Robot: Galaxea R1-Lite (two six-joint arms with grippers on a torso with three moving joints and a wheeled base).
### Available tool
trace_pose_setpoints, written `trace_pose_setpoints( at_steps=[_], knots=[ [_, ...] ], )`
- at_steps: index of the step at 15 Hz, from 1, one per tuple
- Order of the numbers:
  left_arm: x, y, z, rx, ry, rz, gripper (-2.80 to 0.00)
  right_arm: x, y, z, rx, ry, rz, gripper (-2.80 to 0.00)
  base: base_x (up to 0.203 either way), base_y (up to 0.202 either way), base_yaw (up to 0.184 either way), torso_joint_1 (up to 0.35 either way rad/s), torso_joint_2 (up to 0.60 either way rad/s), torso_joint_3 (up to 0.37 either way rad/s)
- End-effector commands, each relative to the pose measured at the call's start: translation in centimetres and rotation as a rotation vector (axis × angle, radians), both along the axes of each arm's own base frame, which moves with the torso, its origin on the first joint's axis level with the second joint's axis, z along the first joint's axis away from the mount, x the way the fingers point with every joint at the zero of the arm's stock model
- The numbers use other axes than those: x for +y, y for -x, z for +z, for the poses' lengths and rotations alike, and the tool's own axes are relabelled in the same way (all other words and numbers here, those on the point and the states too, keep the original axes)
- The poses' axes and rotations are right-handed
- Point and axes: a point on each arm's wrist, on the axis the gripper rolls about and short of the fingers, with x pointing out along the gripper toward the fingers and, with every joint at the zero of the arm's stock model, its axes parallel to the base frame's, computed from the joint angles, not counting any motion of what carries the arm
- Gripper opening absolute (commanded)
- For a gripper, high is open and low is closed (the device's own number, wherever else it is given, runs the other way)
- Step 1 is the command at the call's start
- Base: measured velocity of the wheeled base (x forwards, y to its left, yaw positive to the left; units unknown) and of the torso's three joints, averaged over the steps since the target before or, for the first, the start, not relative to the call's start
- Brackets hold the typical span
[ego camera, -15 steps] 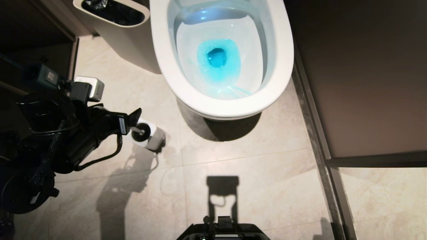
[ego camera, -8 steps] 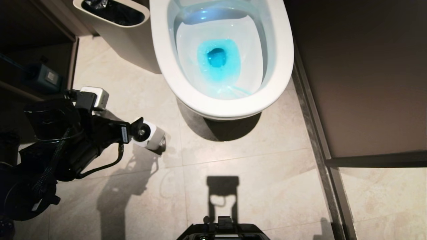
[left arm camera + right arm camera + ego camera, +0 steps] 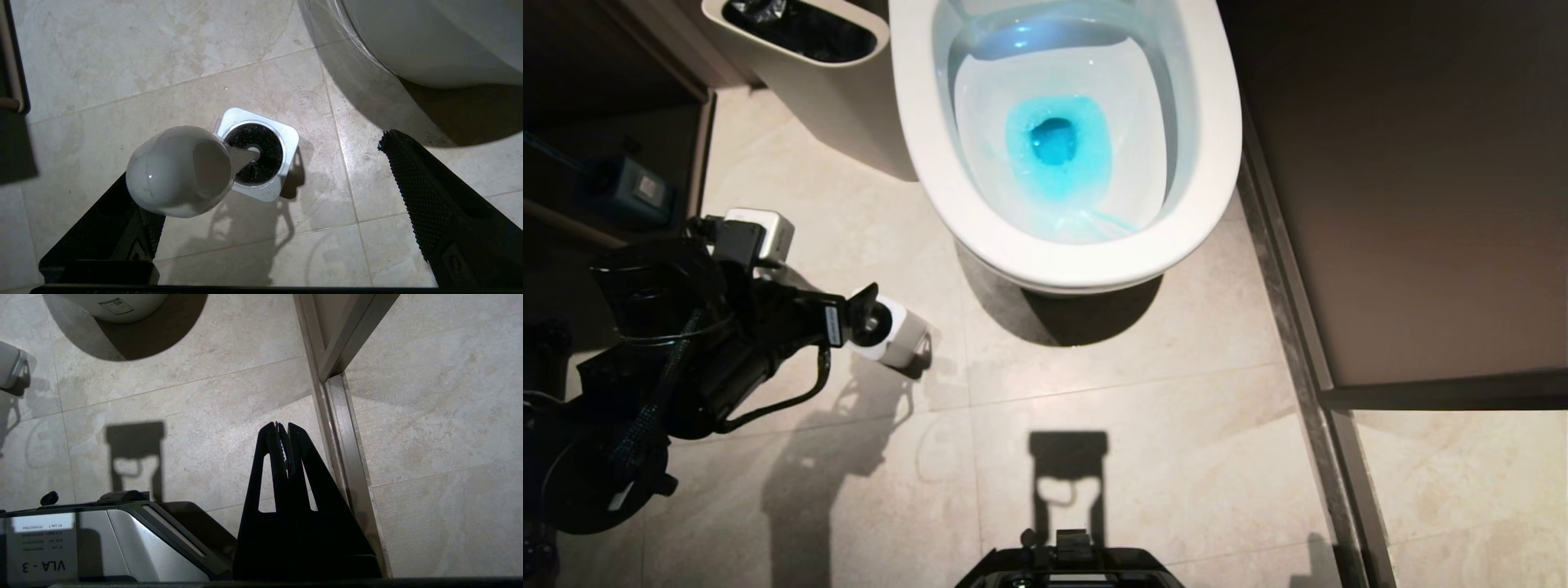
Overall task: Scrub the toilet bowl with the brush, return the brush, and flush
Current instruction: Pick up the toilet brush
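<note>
The left gripper grabs the brush by the narrower part of the handle below its rounded top point(image 3: 180, 171) next, to keep the brush's black bristles free.
The toilet bowl point(image 3: 1094, 261) stands open at the top of the head view, with blue water in it. The brush point(image 3: 179, 171) stands on the floor left of it in a square white holder point(image 3: 286, 136); its black bristles point(image 3: 265, 165) sit down in the holder. My left gripper point(image 3: 261, 175) hangs open above the brush, and the rounded handle top lies between the fingers, close to one of them. In the head view that gripper point(image 3: 858, 314) partly covers the holder point(image 3: 907, 335). My right gripper point(image 3: 282, 428) is shut, empty, high above the floor.
An off-white waste bin point(image 3: 809, 49) with a black liner stands left of the toilet. A dark blue-grey holder point(image 3: 625, 188) sits in the dark alcove at far left. A dark partition point(image 3: 1405, 204) with a metal sill runs along the right. My base point(image 3: 1070, 567) shows at the bottom.
My left arm has crept slightly nearer the brush holder, still open. Nothing else has moved.
</note>
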Motion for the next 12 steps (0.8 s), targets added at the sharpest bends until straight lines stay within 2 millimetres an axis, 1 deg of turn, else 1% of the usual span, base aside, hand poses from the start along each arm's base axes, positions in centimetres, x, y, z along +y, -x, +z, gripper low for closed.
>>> trace_pose_setpoints(
  at_steps=[1,3,5,9,10,12],
  knots=[
    [0.1,0.1,0.3,-0.015,0.002,0.005,0.0,0.0,0.0,0.0,-0.001,0.0,0.001,-2.8,0.0,0.0,0.0,0.0,0.0,0.0],
    [0.2,0.1,0.3,-0.013,0.0,0.008,0.0,0.0,0.0,0.0,-0.001,0.0,0.0,-2.8,0.0,0.0,0.0,0.0,0.0,0.0],
    [0.7,-0.1,0.2,-0.009,-0.003,0.025,0.0,0.0,0.0,0.0,-0.001,0.0,0.0,-2.8,0.0,0.0,0.0,0.0,0.0,0.0],
    [3.4,-0.9,-0.3,0.007,-0.007,0.093,0.0,0.0,0.0,0.0,-0.001,0.0,0.0,-2.8,0.0,0.0,0.0,0.0,0.0,0.0],
    [3.8,-1.0,-0.2,0.004,-0.005,0.099,0.0,0.0,0.0,0.0,-0.001,0.0,0.0,-2.8,0.0,0.0,0.0,0.0,0.0,0.0],
    [3.8,-1.1,0.2,-0.011,0.002,0.099,0.0,0.0,0.0,0.0,-0.002,0.0,0.0,-2.8,0.0,0.0,0.0,0.0,0.0,0.0]
  ],
)
